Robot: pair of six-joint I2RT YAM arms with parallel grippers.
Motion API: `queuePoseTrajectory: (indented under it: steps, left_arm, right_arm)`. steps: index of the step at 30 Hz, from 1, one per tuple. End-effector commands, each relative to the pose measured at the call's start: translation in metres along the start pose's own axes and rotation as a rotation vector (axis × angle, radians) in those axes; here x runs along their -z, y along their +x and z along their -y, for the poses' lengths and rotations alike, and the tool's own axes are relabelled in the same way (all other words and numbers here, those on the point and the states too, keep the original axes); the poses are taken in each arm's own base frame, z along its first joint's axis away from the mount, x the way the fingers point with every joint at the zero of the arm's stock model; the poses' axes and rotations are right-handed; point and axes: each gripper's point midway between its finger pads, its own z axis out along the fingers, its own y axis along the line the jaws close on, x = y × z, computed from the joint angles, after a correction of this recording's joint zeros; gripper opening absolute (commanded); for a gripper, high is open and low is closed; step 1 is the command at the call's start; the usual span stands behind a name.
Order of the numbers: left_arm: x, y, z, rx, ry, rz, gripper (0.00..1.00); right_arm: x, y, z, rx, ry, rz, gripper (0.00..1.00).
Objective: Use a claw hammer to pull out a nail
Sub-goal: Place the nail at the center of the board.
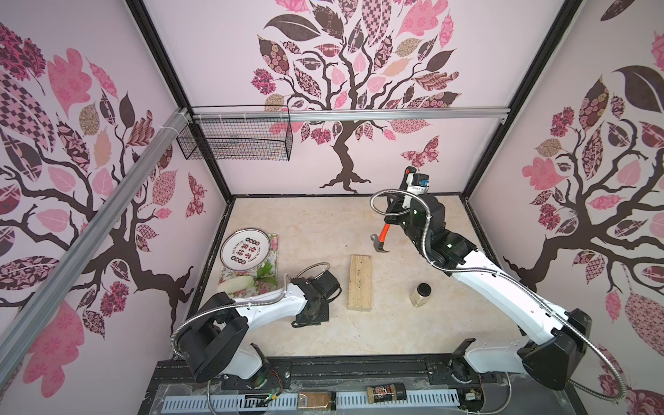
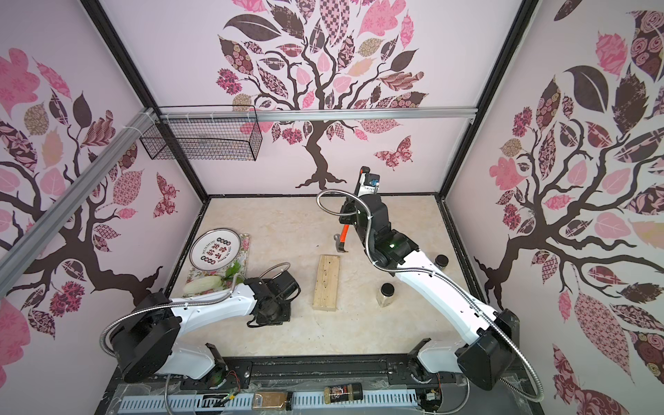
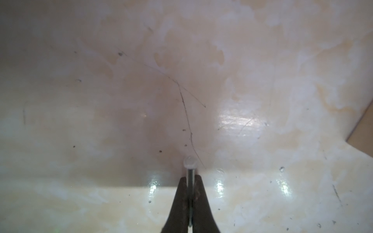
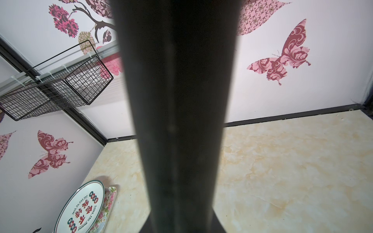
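The nail's head (image 3: 190,162) meets its shadow on the tabletop past the left gripper's fingers, so the nail would rest there if the left gripper opened now.
My left gripper (image 3: 190,178) is shut on a nail (image 3: 190,163). The nail's shaft runs between the dark fingers (image 3: 179,201) and its round head sticks out past their tips, just above the marble table. In both top views this arm's wrist (image 1: 312,298) points down, left of the pale wooden block (image 1: 359,282) (image 2: 326,282). My right gripper (image 1: 395,212) is shut on the claw hammer's black handle (image 4: 177,100), which fills the middle of the right wrist view. The hammer hangs head down, with its orange neck (image 1: 385,230) and steel head (image 1: 379,245) just past the block's far end.
A round printed plate (image 1: 245,249) leans on a floral tray (image 1: 268,251) at the left, with a white vegetable (image 1: 233,285) beside it. A black-lidded jar (image 1: 421,294) stands right of the block and another (image 2: 441,261) behind my right arm. A wire basket (image 1: 237,134) hangs on the back rail.
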Motion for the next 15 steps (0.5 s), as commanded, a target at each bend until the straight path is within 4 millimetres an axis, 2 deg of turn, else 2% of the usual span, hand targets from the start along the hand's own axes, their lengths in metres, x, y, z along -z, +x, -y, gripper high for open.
queuePoseTrajectory:
  steps: [1,15]
  left_arm:
    - [-0.0082,0.0061,-0.0110,0.040,-0.043,-0.010,0.03]
    - [-0.0126,0.0071,-0.0100,0.037,-0.075,-0.022,0.11]
  right_arm:
    - [0.0301,-0.0580,-0.0062,-0.075,-0.051,0.165,0.10]
    - [0.0338,-0.0590,0.0022,-0.055,-0.014,0.172,0.10]
